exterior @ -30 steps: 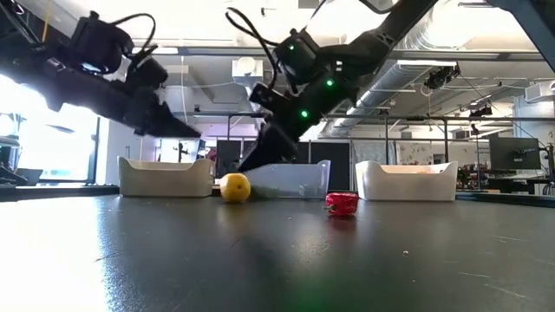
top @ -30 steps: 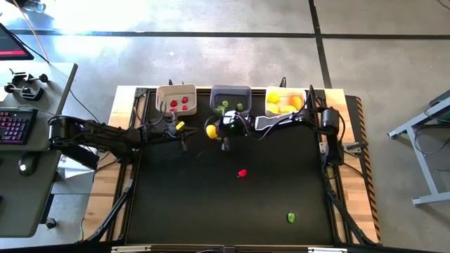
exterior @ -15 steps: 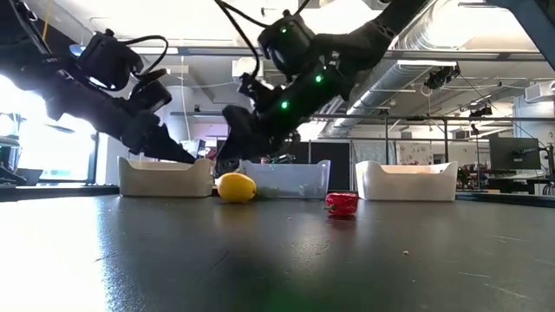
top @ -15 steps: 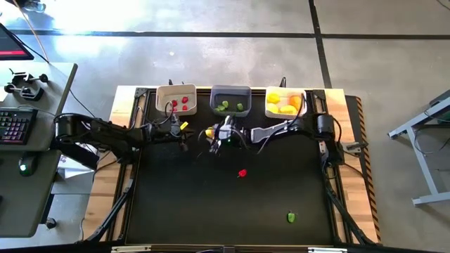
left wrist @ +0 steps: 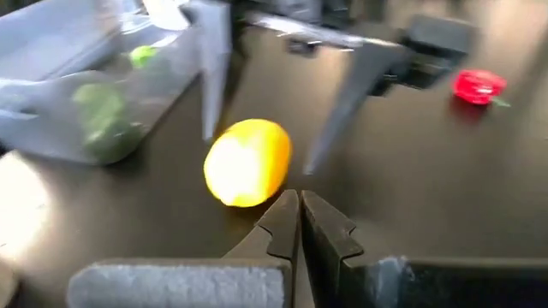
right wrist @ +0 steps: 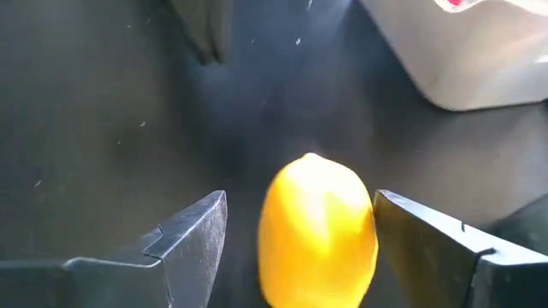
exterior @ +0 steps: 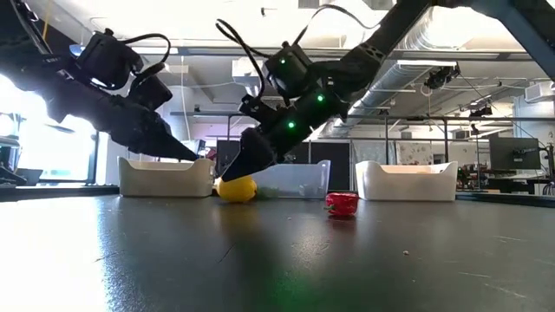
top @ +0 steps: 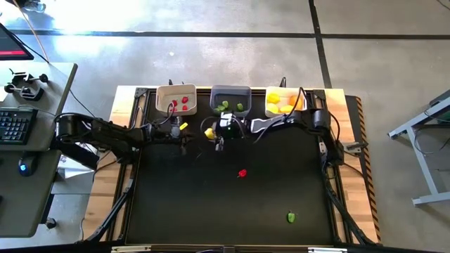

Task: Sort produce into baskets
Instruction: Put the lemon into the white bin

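Observation:
My right gripper grabs the lemon by its plump body next. Then the lemon goes into the white basket with the yellow produce.
A yellow lemon lies on the black table just in front of the dark grey basket, which holds green pieces. My right gripper is open and low at the table, one finger on each side of the lemon. My left gripper is shut and empty, a little to the left of the lemon, in front of the cream-white basket, which holds red pieces. The white basket holds yellow pieces. A red piece and a green piece lie loose on the table. My right gripper comes at the lemon slanting down from the table's right side, its fingers astride it. One finger stands clear of the lemon. The other finger is right beside the lemon's side, and I cannot tell whether it touches. The lemon rests on the table.
The three baskets stand in a row along the table's far edge. The two grippers' tips are close together around the lemon. The red piece lies near the table's middle, and the green piece lies toward the near right corner, with open black tabletop around them.
My right gripper has come down and toward the table's left, from above the table to a place low around the lemon. My left gripper has gone down a little in front of the cream-white basket. The lemon has stayed where it was.

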Available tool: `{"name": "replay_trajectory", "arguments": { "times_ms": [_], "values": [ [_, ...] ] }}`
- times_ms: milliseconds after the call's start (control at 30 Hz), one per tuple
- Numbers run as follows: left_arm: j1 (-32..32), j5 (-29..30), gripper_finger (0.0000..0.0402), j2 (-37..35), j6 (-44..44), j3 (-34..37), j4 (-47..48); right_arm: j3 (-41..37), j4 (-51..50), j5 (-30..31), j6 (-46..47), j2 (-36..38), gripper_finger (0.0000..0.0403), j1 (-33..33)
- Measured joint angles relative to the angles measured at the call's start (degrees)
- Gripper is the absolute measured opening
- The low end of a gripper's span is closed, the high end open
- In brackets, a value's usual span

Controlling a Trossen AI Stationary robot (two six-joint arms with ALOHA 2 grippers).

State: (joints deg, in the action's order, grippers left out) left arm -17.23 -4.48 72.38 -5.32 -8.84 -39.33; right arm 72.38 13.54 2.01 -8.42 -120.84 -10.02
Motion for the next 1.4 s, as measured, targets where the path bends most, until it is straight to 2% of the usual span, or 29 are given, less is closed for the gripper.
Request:
{"name": "replay_trajectory", "arguments": {
  "times_ms": [133, 333, 433, 600, 700, 800, 967, 1200, 1300, 1400],
  "values": [
    [-0.02, -4.56, 0.0003, 0.0, -0.52, 0.0, -1.36, 0.0, -0.53, -2.2, 0.46, -0.32, 0.0287, -1.24],
    [0.0, -6.88, 0.0002, 0.0, 0.13, 0.0, -2.37, -0.06, -0.16, -4.03, -0.57, -3.45, 0.0275, -0.99],
    [0.0, -6.86, 0.0002, 0.0, 0.13, 0.0, -3.14, 0.0, 0.77, -2.88, -0.81, -3.65, 0.0243, -0.29],
    [0.0, -4.89, 0.0002, 0.0, -1.28, 0.0, -4.37, -0.02, 0.66, 2.04, -0.64, -2.46, 0.0168, 0.48],
    [0.0, -1.9, 0.0002, 0.0, -2.35, 0.0, -4.35, -0.02, -1.8, 2.83, 0.96, 0.86, 0.0166, 0.43],
    [0.0, 0.1, 0.0002, 0.0, -2.29, 0.0, -4.2, -0.02, -8.66, 7.98, 3.51, 5.84, 0.0166, 0.44],
    [0.0, 0.12, 0.0002, 0.0, -2.27, 0.0, -3.3, -0.02, -26.15, 21.22, 10.21, 16.44, 0.0166, 1.0],
    [0.0, 0.14, 0.0002, 0.0, -2.29, 0.0, -2.71, -0.04, -55.63, 36.74, 29.56, 29.25, 0.0165, -1.99],
    [0.0, 0.14, 0.0002, 0.0, -2.34, 0.0, -2.54, -0.12, -63.38, 37.57, 34.63, 30.56, 0.0165, -5.68],
    [0.0, 0.16, 0.0002, 0.0, -2.34, 0.0, -2.51, -0.17, -65.83, 37.39, 36.61, 29.65, 0.0165, -10.25]
  ]
}}
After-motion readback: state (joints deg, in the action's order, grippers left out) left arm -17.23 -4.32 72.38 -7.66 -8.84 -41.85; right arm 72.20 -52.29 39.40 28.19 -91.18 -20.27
